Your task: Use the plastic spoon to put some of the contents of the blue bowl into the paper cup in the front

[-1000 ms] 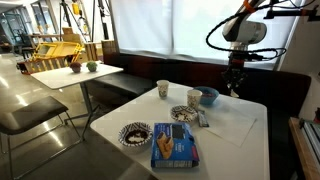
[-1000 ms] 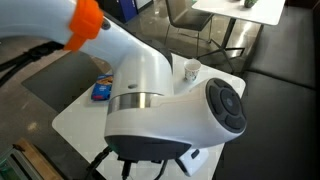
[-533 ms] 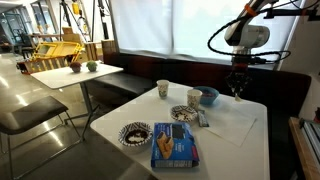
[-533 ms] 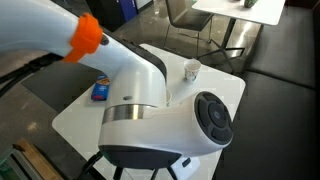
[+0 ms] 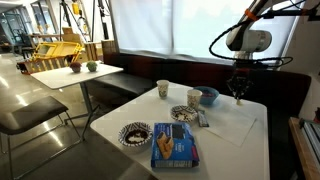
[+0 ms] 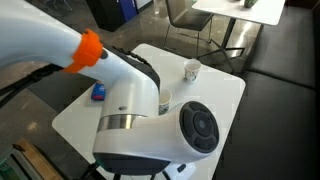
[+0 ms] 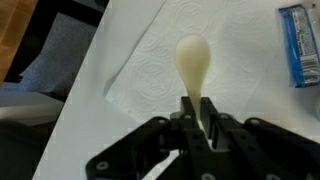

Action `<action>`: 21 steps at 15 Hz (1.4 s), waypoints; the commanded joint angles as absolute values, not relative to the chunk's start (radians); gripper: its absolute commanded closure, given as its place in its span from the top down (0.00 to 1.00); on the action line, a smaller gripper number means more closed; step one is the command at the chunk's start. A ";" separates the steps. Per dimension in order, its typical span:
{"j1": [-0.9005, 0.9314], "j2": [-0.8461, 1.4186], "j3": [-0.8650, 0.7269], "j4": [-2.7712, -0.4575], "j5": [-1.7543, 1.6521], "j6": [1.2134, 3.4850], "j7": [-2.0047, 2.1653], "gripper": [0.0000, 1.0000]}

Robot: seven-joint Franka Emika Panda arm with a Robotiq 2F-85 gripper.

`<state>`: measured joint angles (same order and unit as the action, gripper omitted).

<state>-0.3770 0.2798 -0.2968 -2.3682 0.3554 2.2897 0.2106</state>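
My gripper should keep holding the plastic spoon and lower it about 8 cm toward the paper napkin before letting go, as a wide gap remains between them.
In the wrist view my gripper (image 7: 196, 118) is shut on the handle of the whitish plastic spoon (image 7: 190, 62), whose bowl points away from me above a white paper napkin (image 7: 215, 40). In an exterior view the gripper (image 5: 238, 96) hangs above the table's far right corner, just right of the light-blue bowl (image 5: 208, 97). A paper cup (image 5: 195, 98) stands beside that bowl on its left, and another paper cup (image 5: 163, 89) stands further left. In an exterior view two paper cups show past the arm. What the bowl holds looks like purplish food.
A flat blue box (image 5: 174, 146) lies at the table's near edge, and a blue wrapped bar shows in the wrist view. Two dark patterned dishes (image 5: 134, 133) (image 5: 184, 113) sit on the white table (image 5: 120, 112). A bench runs behind it. The robot's arm (image 6: 160, 130) fills an exterior view.
The gripper with the spoon has drifted slightly to the right, away from the blue bowl. The arm has moved down a little in the close exterior view.
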 commanded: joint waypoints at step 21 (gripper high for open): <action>-0.387 0.434 -0.175 -2.466 0.672 2.559 -0.003 0.23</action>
